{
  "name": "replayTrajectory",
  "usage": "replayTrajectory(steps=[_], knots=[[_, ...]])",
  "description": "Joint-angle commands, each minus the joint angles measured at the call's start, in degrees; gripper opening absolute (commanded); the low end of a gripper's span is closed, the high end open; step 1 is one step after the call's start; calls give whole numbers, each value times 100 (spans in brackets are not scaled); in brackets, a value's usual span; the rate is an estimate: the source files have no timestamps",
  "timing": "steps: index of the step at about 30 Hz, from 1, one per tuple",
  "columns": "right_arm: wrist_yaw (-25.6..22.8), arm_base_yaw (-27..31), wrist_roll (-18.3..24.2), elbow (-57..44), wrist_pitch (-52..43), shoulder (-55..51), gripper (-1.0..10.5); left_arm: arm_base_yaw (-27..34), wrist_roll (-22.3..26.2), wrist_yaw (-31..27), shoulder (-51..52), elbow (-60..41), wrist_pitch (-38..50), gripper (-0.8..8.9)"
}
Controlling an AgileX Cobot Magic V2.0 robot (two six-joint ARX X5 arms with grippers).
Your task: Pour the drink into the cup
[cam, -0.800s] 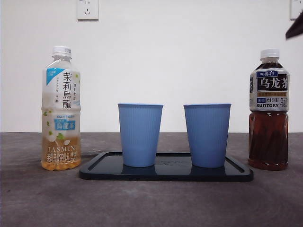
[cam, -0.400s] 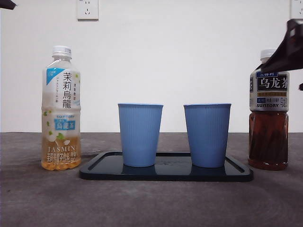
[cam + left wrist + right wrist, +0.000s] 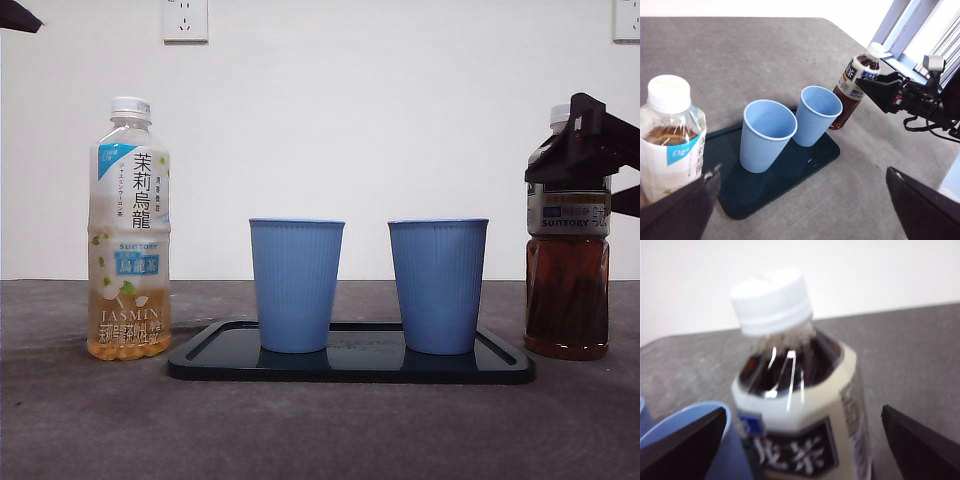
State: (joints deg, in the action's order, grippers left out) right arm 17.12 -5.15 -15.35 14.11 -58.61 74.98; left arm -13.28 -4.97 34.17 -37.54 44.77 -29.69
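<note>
I should next use my right gripper to pour the drink into the cup, and grab the dark tea bottle by its labeled upper body (image 3: 550, 208) for that.
A dark oolong tea bottle (image 3: 567, 290) with a white cap stands right of the tray. My right gripper (image 3: 590, 150) is open at its shoulder; in the right wrist view (image 3: 803, 411) the bottle (image 3: 800, 405) stands between the spread jaws, untouched. Two blue cups (image 3: 296, 285) (image 3: 438, 285) stand upright on a black tray (image 3: 350, 368). A pale jasmine tea bottle (image 3: 128, 230) stands left of the tray. My left gripper (image 3: 802, 172) is open and held high, with the jasmine bottle (image 3: 670, 140) near one jaw. It shows as a black tip (image 3: 18, 17) in the front view.
The grey table (image 3: 320, 430) runs in front of the tray. A white wall with sockets (image 3: 185, 20) stands behind. The left wrist view shows the right arm (image 3: 920, 97) reaching to the dark bottle (image 3: 855, 85) near the table's edge.
My right gripper has come down from the top right corner to the dark bottle's shoulder. A black tip of the left arm has appeared at the top left.
</note>
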Motion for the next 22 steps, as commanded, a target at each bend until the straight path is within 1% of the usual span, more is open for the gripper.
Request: replayTrajectory(steps=[1,4,6,11,13,18,22], knots=[[-28,-9,39,136,-289,356,490,-24,105,-15,-26,92,96,530],[-20,-9,48,319,-291,678,487,-24,105,-15,-26,92,101,530],[-22,-9,61,415,-310,835,453,-24,107,-15,-26,92,103,530],[-20,-9,59,455,-448,922,229,-24,107,-15,-28,92,105,530],[-2,-11,37,455,-483,922,188,-24,107,-15,-26,92,105,530],[238,-42,-33,463,-472,828,180,-24,107,-15,-26,92,101,530],[389,-72,-33,522,-131,396,180,-24,109,-15,-26,92,94,530]])
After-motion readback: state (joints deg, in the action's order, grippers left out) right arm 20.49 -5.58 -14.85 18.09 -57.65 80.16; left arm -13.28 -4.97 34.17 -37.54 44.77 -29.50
